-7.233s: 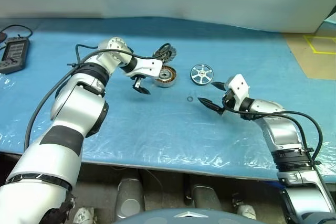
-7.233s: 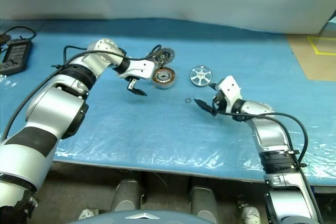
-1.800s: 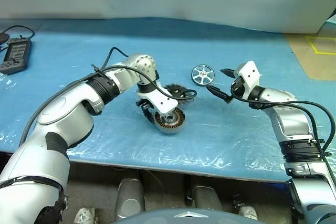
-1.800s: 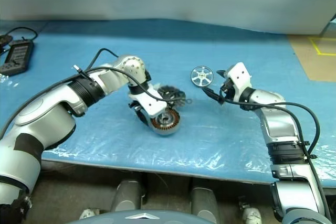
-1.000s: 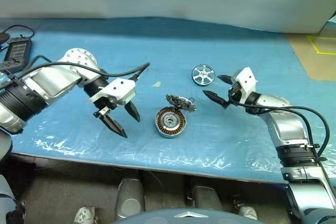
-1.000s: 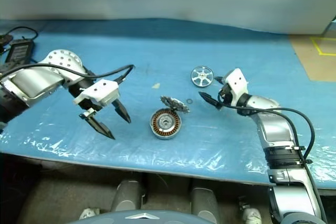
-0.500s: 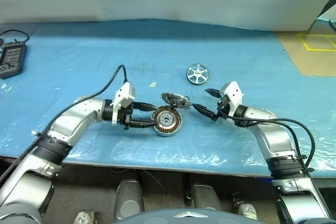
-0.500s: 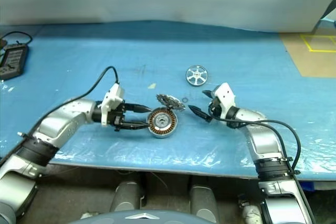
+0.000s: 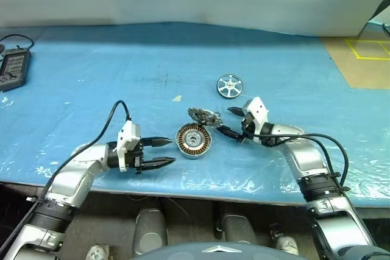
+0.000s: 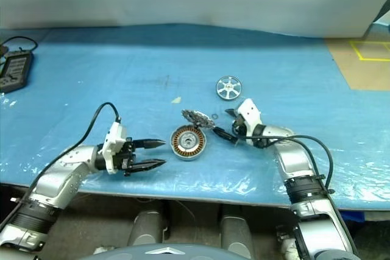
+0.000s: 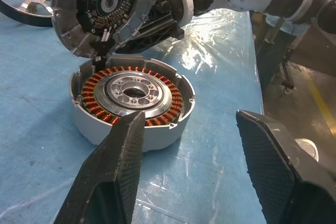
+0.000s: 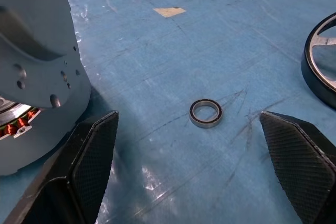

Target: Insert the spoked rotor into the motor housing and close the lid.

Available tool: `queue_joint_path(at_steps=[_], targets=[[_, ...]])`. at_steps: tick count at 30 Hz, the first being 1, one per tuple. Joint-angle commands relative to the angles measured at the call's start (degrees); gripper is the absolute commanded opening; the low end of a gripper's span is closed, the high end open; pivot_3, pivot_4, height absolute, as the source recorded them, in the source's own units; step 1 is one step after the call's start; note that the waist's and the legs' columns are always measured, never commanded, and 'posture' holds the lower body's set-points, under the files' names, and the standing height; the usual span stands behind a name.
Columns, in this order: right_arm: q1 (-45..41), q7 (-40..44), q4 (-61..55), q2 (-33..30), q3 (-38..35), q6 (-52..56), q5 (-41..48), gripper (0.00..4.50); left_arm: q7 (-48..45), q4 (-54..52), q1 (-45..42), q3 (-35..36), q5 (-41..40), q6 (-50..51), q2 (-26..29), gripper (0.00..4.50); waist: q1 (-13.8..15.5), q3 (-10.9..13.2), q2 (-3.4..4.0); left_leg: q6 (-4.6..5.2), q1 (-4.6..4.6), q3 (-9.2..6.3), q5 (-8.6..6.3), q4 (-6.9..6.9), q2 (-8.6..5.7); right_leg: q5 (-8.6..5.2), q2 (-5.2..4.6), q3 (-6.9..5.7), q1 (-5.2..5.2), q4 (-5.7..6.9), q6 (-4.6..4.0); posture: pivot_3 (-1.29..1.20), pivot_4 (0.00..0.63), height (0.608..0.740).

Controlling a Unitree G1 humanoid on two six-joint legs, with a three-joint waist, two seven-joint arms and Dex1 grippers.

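I need to get the housing ready for the rotor, so next I need to grab the small metal ring by its rim with my right gripper.
The motor housing lies flat on the blue sheet, its copper windings facing up. The lid leans tilted on the housing's far rim, with its dark segmented face turned toward the housing. The spoked rotor lies flat farther back, to the right. My left gripper is level and open, empty, pointing at the housing from its left with a small gap. My right gripper is open and empty just right of the lid, and its fingers straddle a small metal ring on the sheet.
A black handheld controller lies at the far left edge of the table. A small tan scrap sits behind the housing. A tan patch of tabletop with yellow tape shows at the right. The table's front edge runs just below both arms.
My left gripper drew back left and toward my side of the table, away from the housing. My right gripper moved left, closer to the lid.
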Motion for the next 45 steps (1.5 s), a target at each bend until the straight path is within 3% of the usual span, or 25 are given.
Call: queue_joint_path(at_steps=[1, 10, 19, 22, 26, 29, 33, 35, 38, 40, 45], targets=[[-2.8, 0.5, 3.6, 1.1, 0.2, -3.3, -0.7, 4.5, 0.0, -1.4, 0.9, 2.2, 0.1, 0.1, -0.3, 2.88, -0.1, 0.0, 0.0, 0.0, 0.0, 0.0, 0.0, 0.0, 0.0, 0.0, 0.0, 0.0, -0.01, 0.01, 0.0, 0.0, 0.15, 0.74], [-9.6, 0.6, 17.0, 4.9, 0.9, -9.5, -3.4, 4.5, 1.4, -2.0, 1.2, 2.5, 1.7, 0.6, -2.8, 2.88, 0.0, 0.0, -0.01, 0.0, 0.02, 0.03, 0.0, -0.02, 0.01, 0.0, 0.02, 0.01, 0.0, 0.0, -0.02, 0.0, 0.15, 0.74], [-11.0, 1.1, 21.8, 6.6, 1.7, -11.6, -5.0, 4.5, 2.1, -2.1, 1.8, 2.8, 2.8, 0.2, -3.6, 2.88, -0.1, 0.0, -0.03, 0.01, 0.04, 0.03, -0.01, -0.01, 0.06, 0.01, 0.06, 0.0, 0.02, 0.0, -0.03, 0.0, 0.15, 0.74], [-10.6, 0.8, 21.8, 6.4, 2.1, -12.0, -5.7, 3.89, 2.7, -3.1, 2.5, 2.9, 2.8, 0.5, -3.6, 2.91, -0.1, 0.0, -0.02, 0.07, 0.08, 0.03, -0.04, -0.01, 0.07, 0.0, 0.06, 0.01, 0.06, 0.0, -0.03, 0.0, 0.15, 0.74], [-10.6, 0.6, 22.3, 6.4, 2.1, -11.6, -6.3, 3.89, 3.3, -3.7, 2.6, 2.9, 2.9, 0.9, -3.5, 2.91, -0.1, 0.0, -0.03, 0.19, 0.12, 0.03, -0.11, -0.01, 0.11, 0.0, 0.1, 0.01, 0.1, 0.0, -0.03, 0.0, 0.15, 0.74], [-10.9, -0.5, 23.4, 6.2, 2.2, -12.0, -7.3, 3.32, 3.6, -3.9, 2.6, 2.9, 2.9, 1.1, -3.5, 2.91, -0.1, 0.0, -0.03, 0.2, 0.28, 0.03, -0.12, -0.02, 0.14, 0.0, 0.12, 0.0, 0.27, 0.0, -0.04, 0.0, 0.15, 0.74], [-11.1, -0.9, 24.0, 6.1, 2.2, -12.8, -7.8, 1.96, 3.8, -4.0, 2.6, 3.0, 3.0, 1.1, -3.4, 2.91, -0.1, 0.0, -0.03, 0.2, 0.76, 0.03, -0.14, -0.19, 0.14, -0.04, 0.12, -0.01, 0.75, -0.25, 0.0, 0.0, 0.15, 0.74], [-11.1, -1.3, 24.4, 5.7, 2.4, -13.4, -8.6, 1.96, 3.8, -3.8, 2.5, 3.0, 3.1, 1.0, -3.4, 2.91, -0.1, 0.0, -0.04, 0.2, 0.77, 0.03, -0.14, -0.22, 0.15, -0.04, 0.12, -0.01, 0.78, -0.32, 0.0, 0.0, 0.15, 0.74], [-11.0, -1.7, 24.8, 5.2, 2.7, -14.2, -9.5, 1.36, 3.7, -3.4, 2.3, 3.0, 3.3, 0.8, -3.4, 2.91, -0.1, 0.0, -0.04, 0.2, 0.76, 0.03, -0.14, -0.26, 0.15, -0.03, 0.13, -0.01, 0.8, -0.4, -0.02, 0.0, 0.15, 0.74], [-10.8, -1.9, 24.7, 4.9, 2.5, -14.5, -9.7, 0.68, 3.6, -3.3, 2.2, 3.0, 3.4, 0.7, -3.4, 2.91, -0.1, 0.0, -0.05, 0.2, 0.75, 0.04, -0.14, -0.26, 0.15, -0.02, 0.13, -0.01, 0.81, -0.42, -0.03, 0.0, 0.15, 0.74], [-10.1, -1.9, 24.0, 3.9, 2.0, -15.0, -9.8, 0.6, 3.5, -3.0, 1.9, 3.1, 3.8, 0.7, -3.5, 2.91, 0.0, 0.0, -0.04, 0.2, 0.75, 0.04, -0.14, -0.28, 0.15, -0.02, 0.12, -0.01, 0.81, -0.45, -0.02, 0.0, 0.15, 0.74]])
